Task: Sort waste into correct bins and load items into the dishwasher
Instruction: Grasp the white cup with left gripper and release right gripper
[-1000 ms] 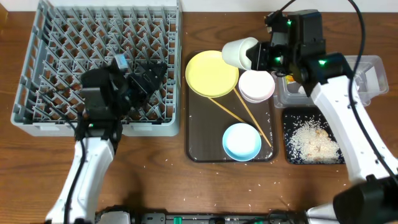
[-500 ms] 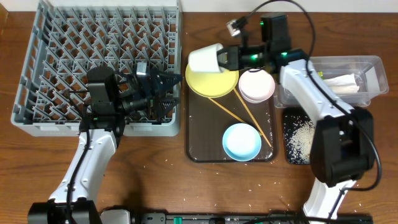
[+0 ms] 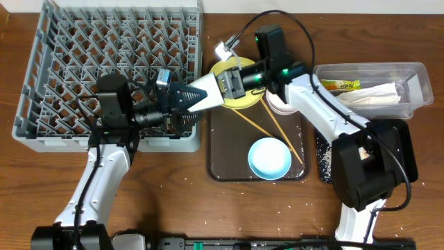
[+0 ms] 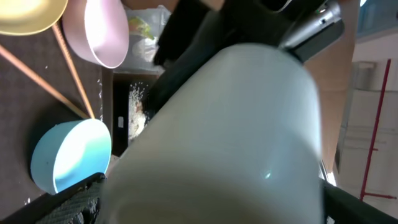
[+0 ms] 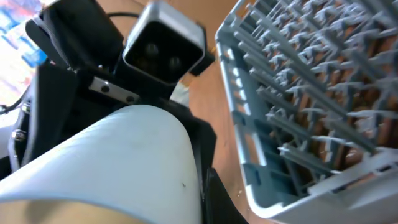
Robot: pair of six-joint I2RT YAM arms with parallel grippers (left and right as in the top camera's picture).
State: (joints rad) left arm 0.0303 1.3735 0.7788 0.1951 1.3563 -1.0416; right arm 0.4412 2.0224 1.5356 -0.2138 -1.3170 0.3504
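Note:
The small white cup needs to go into the dishwasher. My left gripper should grab its far end [image 4: 214, 180] next, so my right gripper can let go of the cup.
The small white cup [image 3: 208, 89] hangs in the air between my two grippers, just right of the grey dishwasher rack [image 3: 41, 83]. My right gripper [image 3: 232, 82] is shut on it, above the yellow plate [image 3: 247, 103]. My left gripper [image 3: 182, 97] is open, with the cup's far end between its spread fingers. The cup fills the left wrist view [image 4: 217, 124] and the right wrist view [image 5: 112, 162]. The light-blue bowl [image 3: 270, 158] and the pink bowl [image 4: 99, 37] sit on the tray. The clear bin [image 3: 416, 73] holds the sachet [image 3: 340, 85] and the napkin [image 3: 374, 94].
The dark-brown tray [image 3: 222, 153] carries two chopsticks [image 3: 277, 132]. The black bin [image 3: 409, 149] lies below the clear bin, partly hidden by my right arm, and rice [image 4: 135, 109] shows in it. The rack's corner [image 5: 298, 93] is close beside the cup. Rice grains dot the table front.
My right gripper has carried the cup left, from beside the clear bin to the rack's right edge. The cup now sits between my left gripper's fingers. My left gripper turned right toward it.

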